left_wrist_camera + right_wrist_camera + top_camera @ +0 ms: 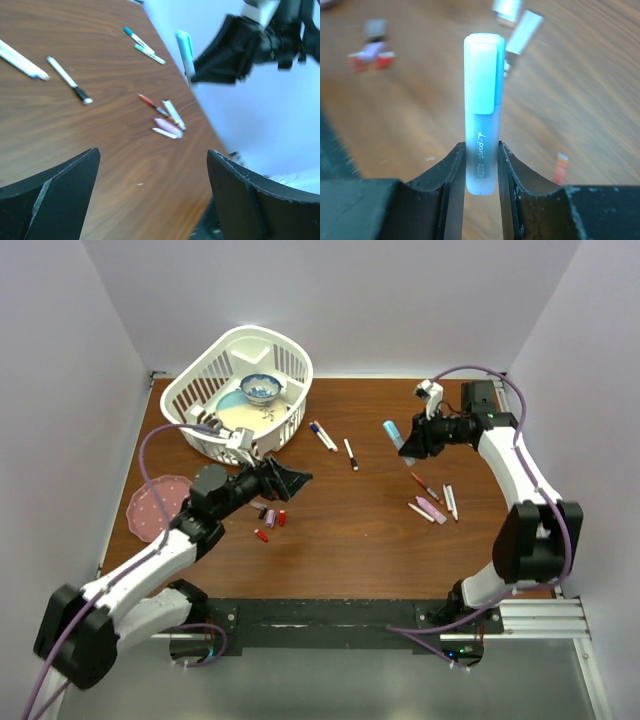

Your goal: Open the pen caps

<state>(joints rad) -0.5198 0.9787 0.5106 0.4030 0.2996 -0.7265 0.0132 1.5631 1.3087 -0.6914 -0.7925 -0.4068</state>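
Note:
The light-blue pen will be grabbed by its protruding cap end (392,431) (184,43) with my left gripper. My left gripper will pull the cap off, and the pen's body will stay in my right gripper.
My right gripper (405,439) is shut on a light-blue pen (392,432) and holds it above the table; its cap end sticks out past the fingertips. In the right wrist view the pen (482,100) stands clamped in the gripper (481,160). My left gripper (298,480) is open and empty, pointing toward the right arm. In the left wrist view the held pen (185,50) shows at the upper right. Loose caps (270,518) lie below the left gripper, blurred in the right wrist view (370,52). More pens lie at mid table (322,435) and at the right (432,502).
A white basket (290,360) holding a blue-patterned bowl (260,388) stands at the back left. A pink plate (150,505) lies at the left edge. A black-tipped pen (350,453) lies between the arms. White walls close in three sides.

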